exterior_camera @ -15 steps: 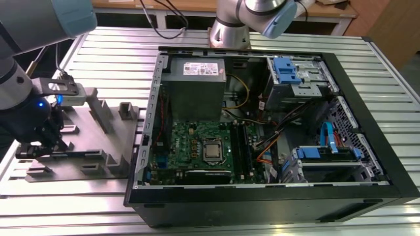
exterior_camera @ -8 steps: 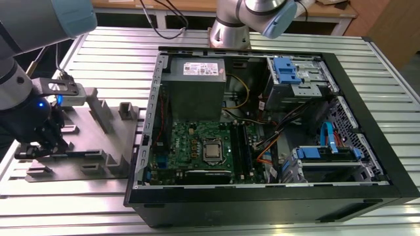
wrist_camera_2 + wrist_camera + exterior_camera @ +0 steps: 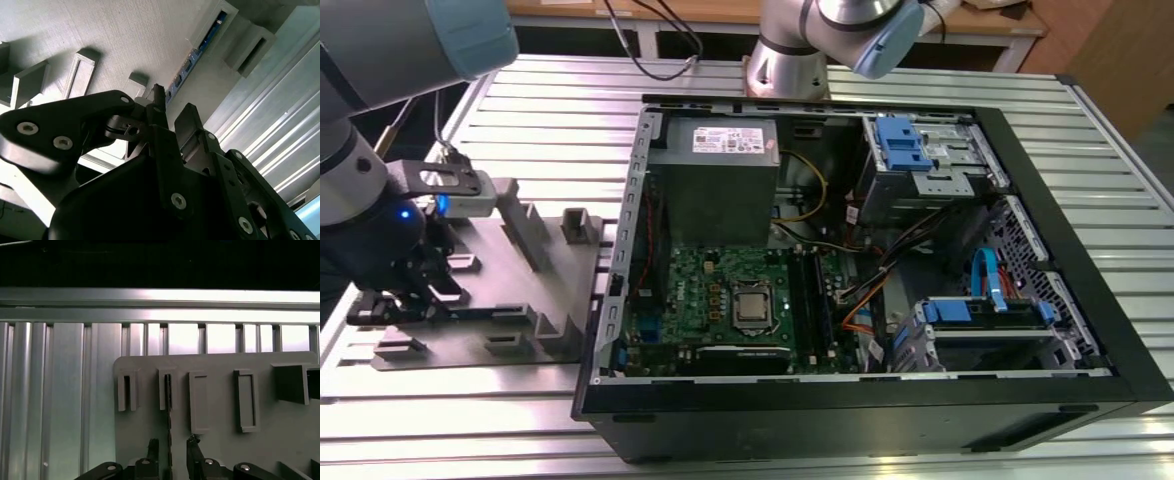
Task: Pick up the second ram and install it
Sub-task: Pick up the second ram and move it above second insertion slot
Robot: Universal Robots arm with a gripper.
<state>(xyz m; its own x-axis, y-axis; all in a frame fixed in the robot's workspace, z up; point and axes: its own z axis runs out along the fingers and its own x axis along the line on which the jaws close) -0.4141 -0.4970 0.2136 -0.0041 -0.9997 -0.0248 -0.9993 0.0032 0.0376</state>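
The gripper grips the ram's exposed middle between the tray's holders next, to install the second ram in the motherboard.
The second ram stands on edge in a slot of the grey tray, a thin dark board seen edge-on. In the second wrist view the ram shows as a narrow blue-green strip running between two grey holders. My gripper is open, with one finger on each side of the ram's near end and a small gap to each. In the exterior view the gripper hangs low over the tray at that view's left, beside the computer.
An open computer case lies to the tray's right, with the motherboard and its memory slots exposed. Upright grey posts rise from the tray. Another arm's base stands behind the case. Ribbed metal table surrounds the tray.
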